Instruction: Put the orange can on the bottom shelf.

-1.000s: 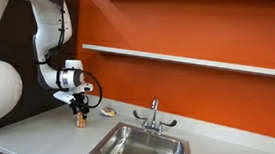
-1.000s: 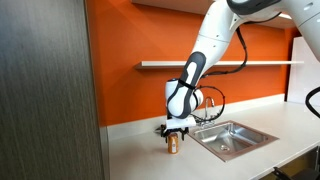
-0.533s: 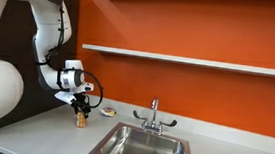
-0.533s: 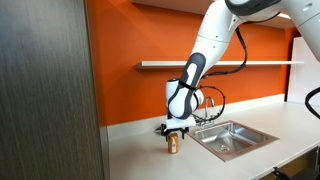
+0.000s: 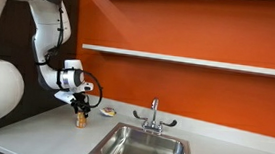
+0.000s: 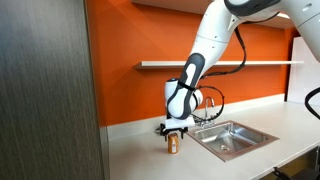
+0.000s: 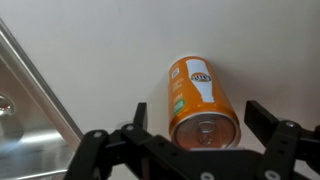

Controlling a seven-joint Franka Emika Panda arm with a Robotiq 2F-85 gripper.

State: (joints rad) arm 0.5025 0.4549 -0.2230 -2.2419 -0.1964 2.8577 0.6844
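The orange can's top is between my open fingers, which are level with the can's upper sides, so my gripper would hold the can if it closed now. My gripper needs to close on the can.
The orange can (image 7: 197, 100) stands upright on the grey countertop, just left of the sink; it also shows in both exterior views (image 5: 79, 121) (image 6: 173, 145). My gripper (image 7: 198, 122) is right above it, pointing down, with its two fingers open on either side of the can's top and a gap on each side. In both exterior views the gripper (image 5: 80, 108) (image 6: 174, 129) sits over the can. The bottom shelf (image 5: 189, 60) (image 6: 220, 64) is a thin pale board across the orange wall, well above the counter.
A steel sink (image 5: 141, 146) (image 6: 233, 136) with a faucet (image 5: 154, 115) lies beside the can; its rim shows in the wrist view (image 7: 30, 85). A small flat yellowish object (image 5: 107, 111) lies by the wall. A dark cabinet (image 6: 45, 90) stands at the counter's end.
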